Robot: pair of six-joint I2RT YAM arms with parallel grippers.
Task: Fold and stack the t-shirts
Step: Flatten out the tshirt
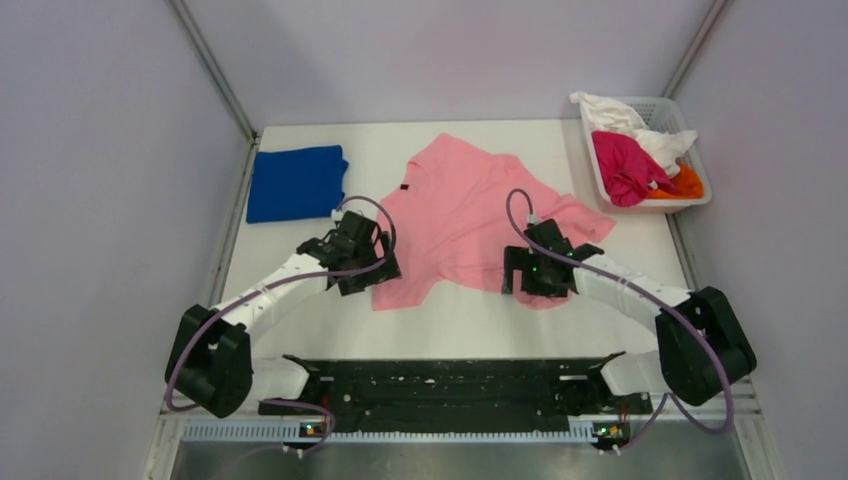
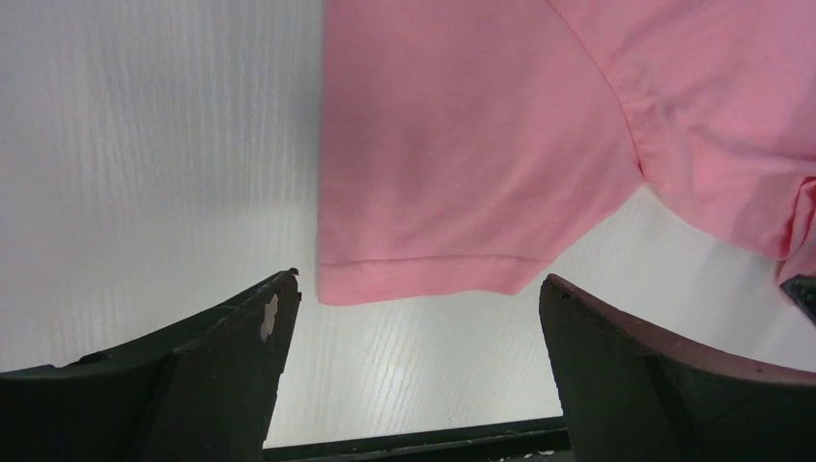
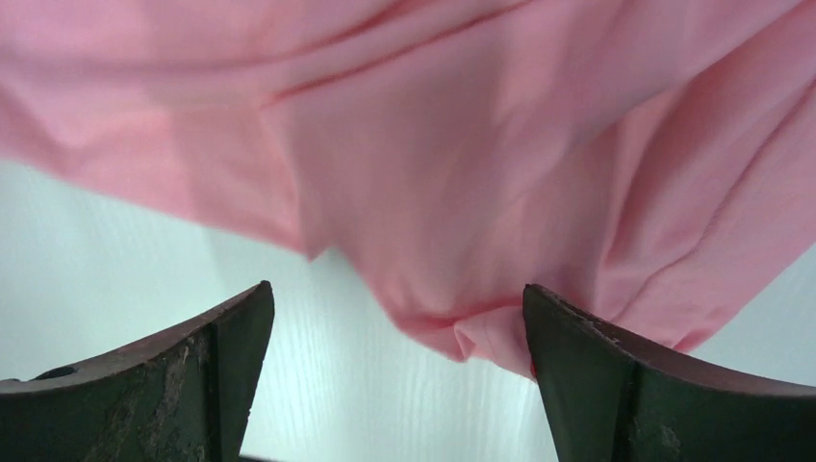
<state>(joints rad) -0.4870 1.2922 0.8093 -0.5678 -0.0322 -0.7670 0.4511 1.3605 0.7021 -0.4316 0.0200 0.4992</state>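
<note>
Next, my left gripper grabs the light pink t-shirt's outer corner of its sleeve hem, to spread the shirt for folding.
A light pink t-shirt (image 1: 470, 215) lies spread and rumpled in the middle of the table, with a small dark neck tag (image 1: 404, 187). A royal blue t-shirt (image 1: 296, 182) lies folded at the back left. My left gripper (image 1: 368, 272) is open and empty over the pink shirt's near left sleeve hem (image 2: 423, 269). My right gripper (image 1: 528, 283) is open and empty above the shirt's bunched near edge (image 3: 481, 332). Both hover above the cloth.
A white slotted basket (image 1: 697, 196) at the back right holds white (image 1: 640, 125), magenta (image 1: 622, 165) and orange (image 1: 686, 184) shirts. Grey walls close in on both sides. A black rail (image 1: 450, 385) runs along the near edge.
</note>
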